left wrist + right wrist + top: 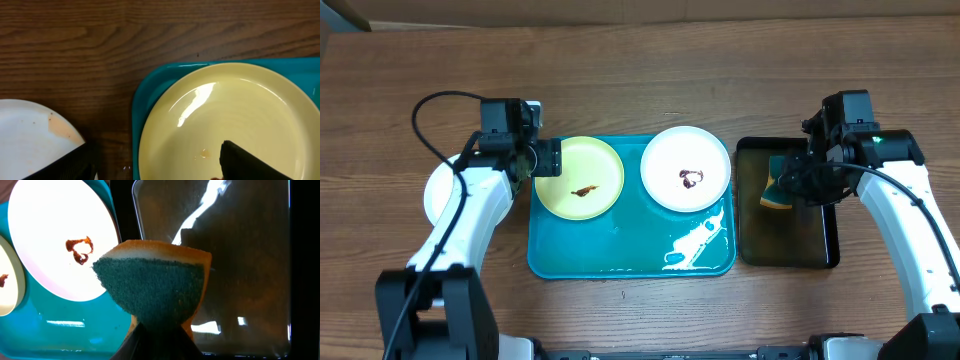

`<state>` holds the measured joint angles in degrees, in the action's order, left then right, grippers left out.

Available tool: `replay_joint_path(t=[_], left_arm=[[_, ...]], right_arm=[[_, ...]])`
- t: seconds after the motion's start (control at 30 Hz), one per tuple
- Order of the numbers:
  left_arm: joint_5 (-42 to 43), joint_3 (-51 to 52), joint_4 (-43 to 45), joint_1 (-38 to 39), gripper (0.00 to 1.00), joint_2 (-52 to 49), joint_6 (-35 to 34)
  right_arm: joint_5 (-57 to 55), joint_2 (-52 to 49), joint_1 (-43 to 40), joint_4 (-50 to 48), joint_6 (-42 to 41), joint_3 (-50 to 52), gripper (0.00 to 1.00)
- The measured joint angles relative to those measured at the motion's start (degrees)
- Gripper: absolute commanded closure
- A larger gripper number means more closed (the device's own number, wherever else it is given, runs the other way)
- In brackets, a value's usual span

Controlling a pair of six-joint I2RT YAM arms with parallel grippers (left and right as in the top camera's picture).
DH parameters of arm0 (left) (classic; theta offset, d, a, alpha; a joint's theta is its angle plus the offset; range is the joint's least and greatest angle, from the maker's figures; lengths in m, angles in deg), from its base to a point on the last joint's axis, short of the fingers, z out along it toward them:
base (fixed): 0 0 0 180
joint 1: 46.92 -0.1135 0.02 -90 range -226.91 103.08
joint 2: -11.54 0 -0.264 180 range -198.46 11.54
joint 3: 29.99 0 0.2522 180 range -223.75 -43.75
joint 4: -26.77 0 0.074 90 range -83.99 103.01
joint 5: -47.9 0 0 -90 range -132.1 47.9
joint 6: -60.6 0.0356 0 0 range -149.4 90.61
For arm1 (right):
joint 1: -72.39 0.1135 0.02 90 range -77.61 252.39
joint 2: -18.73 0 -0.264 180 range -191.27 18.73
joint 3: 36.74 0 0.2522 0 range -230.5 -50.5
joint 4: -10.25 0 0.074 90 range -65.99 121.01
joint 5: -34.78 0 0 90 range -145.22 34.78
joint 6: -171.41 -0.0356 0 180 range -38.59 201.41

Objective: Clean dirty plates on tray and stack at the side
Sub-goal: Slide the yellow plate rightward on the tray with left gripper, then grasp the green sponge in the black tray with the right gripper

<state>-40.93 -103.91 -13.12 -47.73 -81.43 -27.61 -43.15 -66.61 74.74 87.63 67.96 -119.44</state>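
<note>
My left gripper grabs the yellow-green plate (582, 176) by its rim next, on the side away from the sponge, and leaves the plate's smeared side open for cleaning.
The teal tray (580, 255) holds a pale yellow-green plate (582, 176) and a white plate (686, 168), each with a brown smear. A second white plate (437, 190) lies on the table left of the tray, partly under my left arm. My left gripper (542, 158) is open, its fingers either side of the yellow-green plate's left rim (165, 125). My right gripper (798, 180) is shut on a yellow-and-green sponge (155, 285) and holds it over the black tray (790, 240).
Light glares off the teal tray's front right. The black tray (240, 255) has a wet, shiny bottom. Bare wooden table lies behind both trays.
</note>
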Motion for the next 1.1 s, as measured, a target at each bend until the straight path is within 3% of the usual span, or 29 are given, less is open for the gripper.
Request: replay_joint_path(t=[0.3, 0.7, 0.8, 1.1], left_arm=[[4.09, 0.00, 6.75, 0.00, 0.22, -6.58, 4.15], [7.06, 0.00, 7.96, 0.00, 0.31, -11.67, 4.70], [8.07, 0.00, 6.45, 0.00, 0.36, -11.93, 4.79], [8.81, -0.63, -5.27, 0.00, 0.66, -11.93, 4.70]], right_arm=[[-0.02, 0.00, 0.00, 1.14, 0.00, 0.00, 0.85], [-0.04, 0.00, 0.00, 1.75, 0.00, 0.00, 0.85], [-0.02, 0.00, 0.00, 1.79, 0.02, 0.00, 0.85], [-0.02, 0.00, 0.00, 2.40, 0.02, 0.00, 0.84]])
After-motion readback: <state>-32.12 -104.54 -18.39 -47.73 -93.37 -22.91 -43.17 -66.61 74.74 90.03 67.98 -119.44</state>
